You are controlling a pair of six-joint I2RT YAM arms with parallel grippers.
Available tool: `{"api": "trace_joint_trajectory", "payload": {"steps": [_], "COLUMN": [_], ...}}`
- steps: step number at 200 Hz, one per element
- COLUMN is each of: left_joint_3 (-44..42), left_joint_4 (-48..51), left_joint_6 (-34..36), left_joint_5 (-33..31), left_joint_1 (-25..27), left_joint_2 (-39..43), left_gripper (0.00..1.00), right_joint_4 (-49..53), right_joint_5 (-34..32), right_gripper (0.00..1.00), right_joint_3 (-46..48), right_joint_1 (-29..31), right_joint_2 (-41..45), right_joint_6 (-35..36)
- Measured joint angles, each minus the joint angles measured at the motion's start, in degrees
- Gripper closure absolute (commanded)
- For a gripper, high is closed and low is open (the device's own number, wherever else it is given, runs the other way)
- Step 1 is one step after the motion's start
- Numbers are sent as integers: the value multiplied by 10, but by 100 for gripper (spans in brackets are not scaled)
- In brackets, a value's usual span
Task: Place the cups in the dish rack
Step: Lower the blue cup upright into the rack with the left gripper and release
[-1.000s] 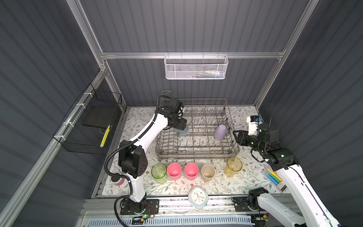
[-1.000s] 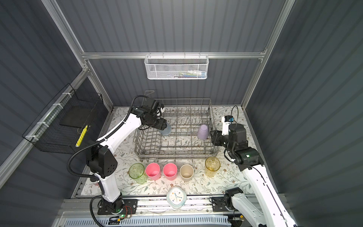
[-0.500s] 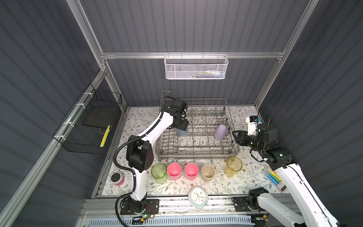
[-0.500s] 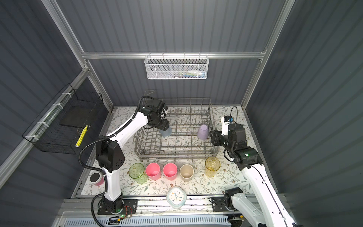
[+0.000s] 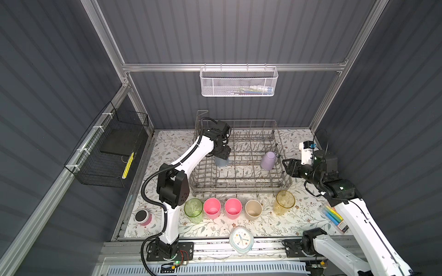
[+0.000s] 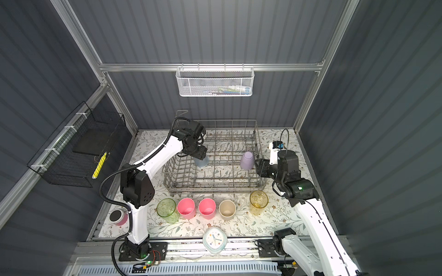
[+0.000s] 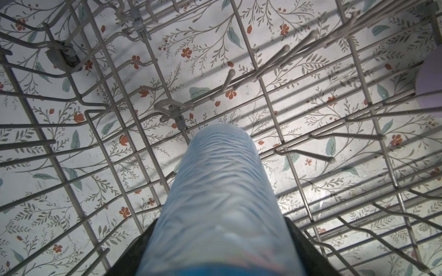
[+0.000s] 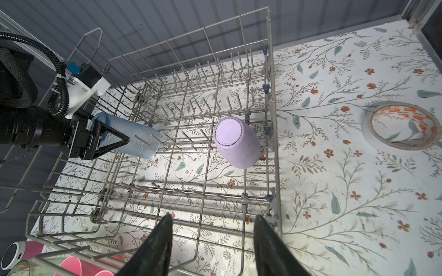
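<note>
The translucent blue cup (image 5: 221, 162) has its closed end low at the rack's wires and would land there, so I will open my left gripper.
The grey wire dish rack (image 5: 239, 188) (image 6: 215, 189) stands mid-table in both top views. My left gripper (image 5: 223, 156) (image 7: 220, 251) is inside its left half, shut on the translucent blue cup (image 5: 221, 162) (image 7: 220, 191) (image 8: 134, 136), whose closed end points away from the jaws, just above the tines. The lavender cup (image 5: 269, 160) (image 8: 236, 143) rests upside down and tilted in the rack's right half. My right gripper (image 5: 285, 165) (image 8: 214, 217) is open and empty at the rack's right wall. Green (image 5: 193, 210), two pink (image 5: 212, 208) (image 5: 233, 208), beige (image 5: 253, 209) and yellow (image 5: 284, 202) cups stand upright in front of the rack.
A pink cylinder with a black top (image 5: 142, 217) stands front left, with a clock (image 5: 241, 242) at the front edge and a marker pack (image 5: 333, 216) under the right arm. A tape roll (image 8: 401, 125) lies right of the rack. A white mesh basket (image 5: 239, 82) and a black wire basket (image 5: 107, 153) hang on the walls.
The left arm's elbow swung right, uncovering the pink cylinder, while the blue cup stayed in the rack's left half, a little lower. The right jaws opened slightly wider.
</note>
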State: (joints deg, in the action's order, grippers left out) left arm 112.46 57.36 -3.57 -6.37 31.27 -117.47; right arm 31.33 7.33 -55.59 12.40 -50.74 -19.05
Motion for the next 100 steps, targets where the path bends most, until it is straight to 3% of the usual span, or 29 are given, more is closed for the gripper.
{"api": "trace_joint_trajectory", "payload": {"steps": [100], "left_joint_3": [0], "left_joint_4": [1], "left_joint_6": [0], "left_joint_5": [-1], "left_joint_1": [1], "left_joint_2": [0], "left_gripper": [13], "right_joint_4": [0], "right_joint_5": [3], "right_gripper": [37], "right_joint_3": [0], "right_joint_1": [0], "right_joint_2": [0], "right_joint_6": [-3]}}
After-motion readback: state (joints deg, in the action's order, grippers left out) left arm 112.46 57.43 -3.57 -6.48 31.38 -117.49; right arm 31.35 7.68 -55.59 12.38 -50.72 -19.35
